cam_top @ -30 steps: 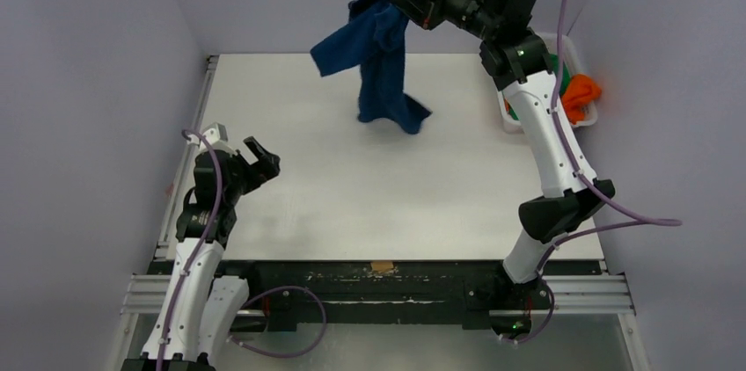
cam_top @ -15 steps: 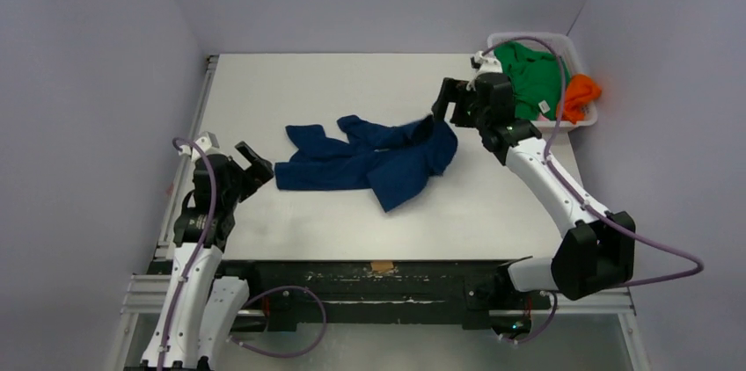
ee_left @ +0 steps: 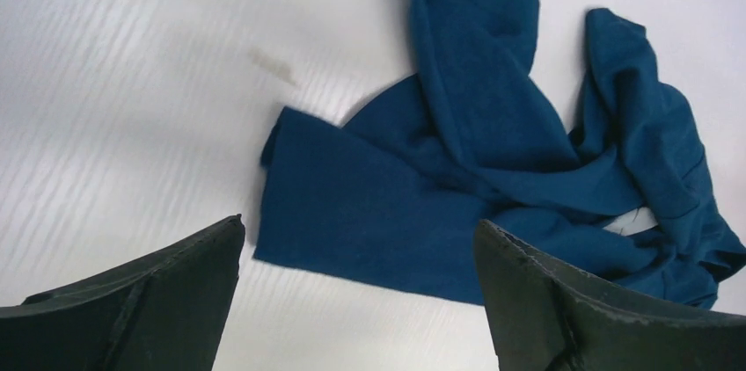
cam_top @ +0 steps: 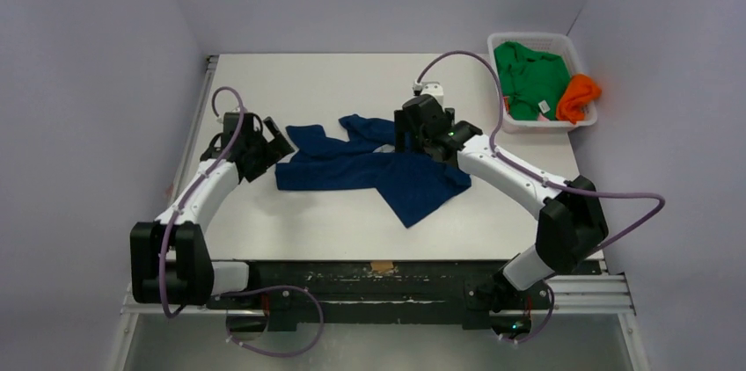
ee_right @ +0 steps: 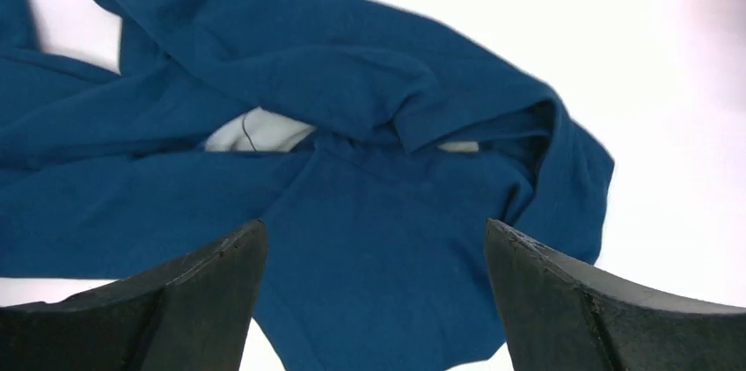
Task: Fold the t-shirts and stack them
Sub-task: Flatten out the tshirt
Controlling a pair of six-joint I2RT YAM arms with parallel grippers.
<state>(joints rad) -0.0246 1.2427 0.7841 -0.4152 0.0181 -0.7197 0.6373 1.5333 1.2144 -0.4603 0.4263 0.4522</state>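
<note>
Next, my left gripper grabs the dark blue t-shirt [cam_top: 369, 167] near its outer edge corner to stretch it open and lay it flat for folding.
A dark blue t-shirt [cam_top: 369, 167] lies crumpled on the white table, with a bit of pale print [ee_right: 255, 134] showing between its folds. My left gripper [cam_top: 277, 144] is open at the shirt's left edge; in the left wrist view the blue t-shirt [ee_left: 493, 151] lies just ahead of the left gripper [ee_left: 359, 226]. My right gripper [cam_top: 406, 141] is open low over the shirt's right part, and the right wrist view shows blue cloth [ee_right: 352, 107] under and ahead of the right gripper [ee_right: 376, 226], with nothing pinched. A green t-shirt [cam_top: 528, 81] and an orange t-shirt [cam_top: 581, 97] sit in the basket.
The white lattice basket [cam_top: 528, 37] stands at the back right corner of the table, with the orange shirt hanging over its right rim. A metal rail [cam_top: 198, 116] runs along the table's left edge, close to my left arm. Purple walls close in on three sides.
The right gripper held the blue shirt high at the back, then opened and dropped it on the table. It now hovers low over the shirt. The left arm reached forward to the shirt's left edge.
</note>
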